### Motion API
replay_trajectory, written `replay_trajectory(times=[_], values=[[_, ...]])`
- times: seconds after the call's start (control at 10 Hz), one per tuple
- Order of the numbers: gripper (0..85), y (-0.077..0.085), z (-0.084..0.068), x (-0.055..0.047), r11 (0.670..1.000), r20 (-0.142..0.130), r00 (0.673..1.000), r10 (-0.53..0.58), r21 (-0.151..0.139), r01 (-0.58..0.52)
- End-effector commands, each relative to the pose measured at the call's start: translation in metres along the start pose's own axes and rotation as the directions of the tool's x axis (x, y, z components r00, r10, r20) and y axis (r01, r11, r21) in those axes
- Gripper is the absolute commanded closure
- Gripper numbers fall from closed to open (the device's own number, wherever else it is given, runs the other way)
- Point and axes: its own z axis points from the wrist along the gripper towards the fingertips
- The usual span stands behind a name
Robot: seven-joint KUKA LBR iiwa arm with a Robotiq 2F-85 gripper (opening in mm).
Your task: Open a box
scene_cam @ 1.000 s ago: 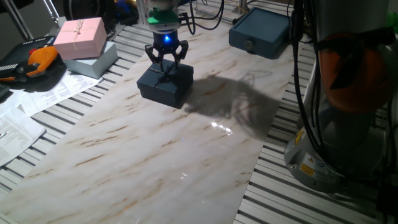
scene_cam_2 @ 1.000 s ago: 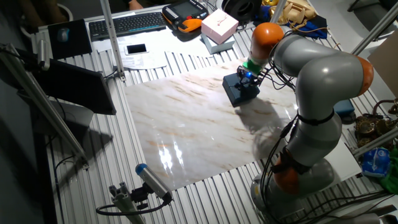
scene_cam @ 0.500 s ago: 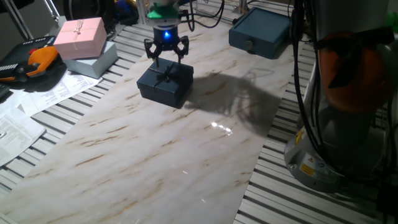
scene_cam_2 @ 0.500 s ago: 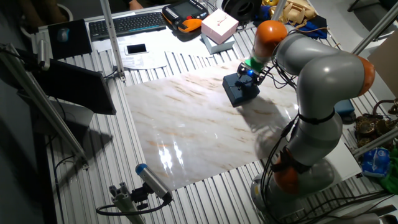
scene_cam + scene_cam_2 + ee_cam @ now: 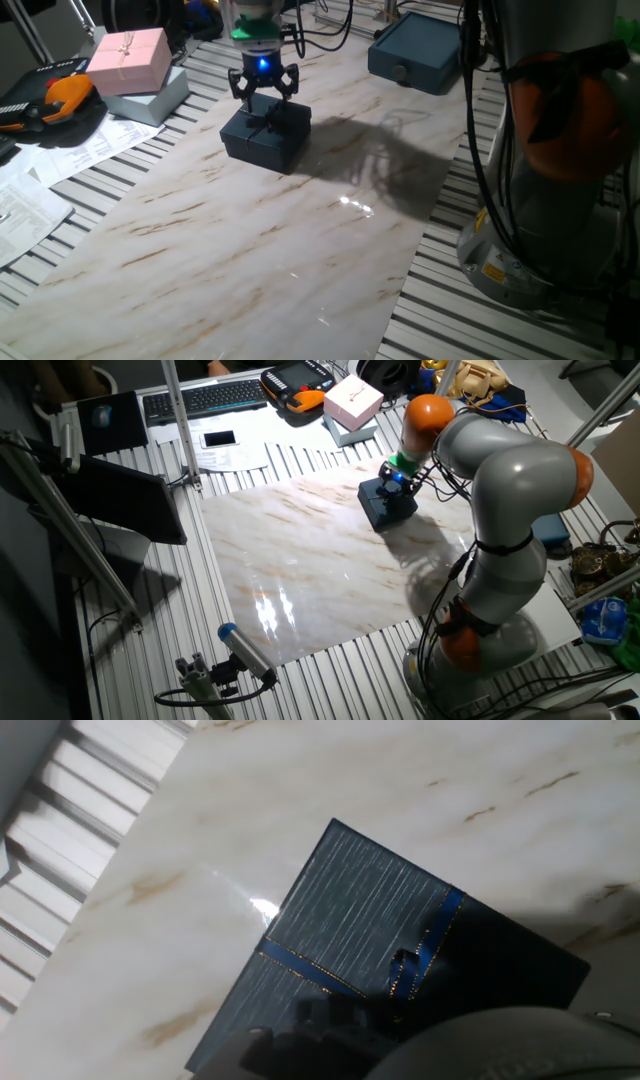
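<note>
The flat lid is wider than my open fingers, so my gripper should next grab the ribbon bow (image 5: 268, 122) standing up at the lid's middle to open the box.
The box (image 5: 266, 136) is a small dark navy gift box with its lid on, standing on the marble sheet (image 5: 300, 240). My gripper (image 5: 263, 93) hangs just above the box's far edge with its fingers spread and nothing between them. In the other fixed view the gripper (image 5: 396, 479) is over the box (image 5: 388, 506). The hand view shows the lid (image 5: 350, 930) from close above, with its thin blue ribbon and bow (image 5: 411, 967). Blurred dark parts of the hand hide the lid's lower edge.
A pink gift box (image 5: 130, 57) sits on a pale blue box at the back left. A larger blue case with a round knob (image 5: 415, 52) is at the back right. Papers (image 5: 40, 170) and an orange-black tool (image 5: 55, 100) lie at the left. The arm's base (image 5: 540, 200) stands at the right.
My gripper came down a little and shifted slightly left. The box has not moved and its lid stays on.
</note>
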Motion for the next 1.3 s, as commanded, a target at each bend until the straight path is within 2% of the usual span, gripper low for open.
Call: replay_trajectory(times=[0.0, 0.1, 0.2, 0.3, 0.4, 1.1, 1.2], values=[[17.0, 0.001, 0.002, 0.002, 1.0, 0.006, 1.0, 0.001, 0.004, -0.001], [17.0, 0.002, 0.005, 0.005, 1.0, 0.015, 1.0, 0.0, 0.01, 0.0], [34.0, 0.003, 0.006, 0.006, 1.0, 0.012, 1.0, 0.0, 0.009, 0.0], [34.0, 0.001, 0.007, 0.005, 1.0, -0.005, 1.0, -0.001, 0.001, 0.001], [34.0, -0.001, 0.01, 0.004, 1.0, -0.007, 1.0, -0.009, -0.005, 0.009], [34.0, -0.004, 0.016, 0.006, 1.0, -0.006, 1.0, -0.023, -0.006, 0.023], [51.0, -0.004, 0.016, 0.006, 1.0, -0.004, 1.0, -0.027, -0.005, 0.027]])
